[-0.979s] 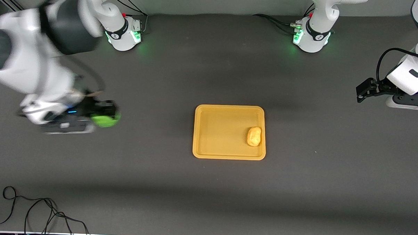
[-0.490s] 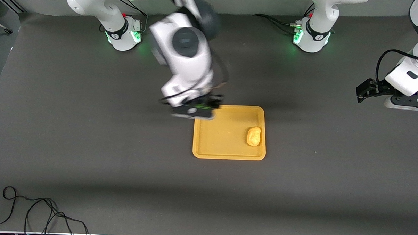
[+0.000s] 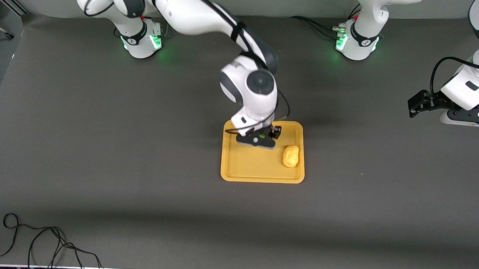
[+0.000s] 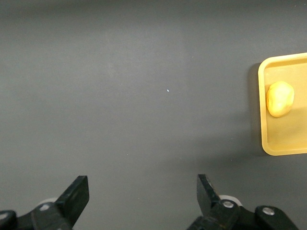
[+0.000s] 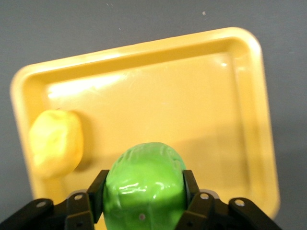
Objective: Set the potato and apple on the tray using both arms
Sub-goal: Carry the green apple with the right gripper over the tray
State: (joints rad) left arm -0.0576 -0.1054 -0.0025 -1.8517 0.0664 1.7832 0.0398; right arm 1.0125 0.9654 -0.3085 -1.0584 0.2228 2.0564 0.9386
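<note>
The green apple (image 5: 144, 184) hangs above the tray and would drop if my right gripper opened now, so the apple comes down next, before its release.
The orange-yellow tray (image 3: 238, 172) lies mid-table. The yellow-tan potato (image 3: 291, 156) rests in it near the rim toward the left arm's end; it also shows in the right wrist view (image 5: 55, 142) and the left wrist view (image 4: 280, 98). My right gripper (image 3: 261, 138) is over the tray, shut on the green apple (image 5: 144, 184), which the wrist mostly hides in the front view, where only a green sliver (image 3: 260, 134) shows. My left gripper (image 4: 142, 196) is open and empty over bare table at the left arm's end, where that arm (image 3: 468, 90) waits.
A black cable (image 3: 40, 243) lies coiled at the table's near edge toward the right arm's end. The tray also shows in the right wrist view (image 5: 249, 96) and the left wrist view (image 4: 290, 143). Dark mat surrounds the tray.
My right arm has swung from the right arm's end of the table to over the tray, carrying the apple. The left arm, potato and tray have not moved.
</note>
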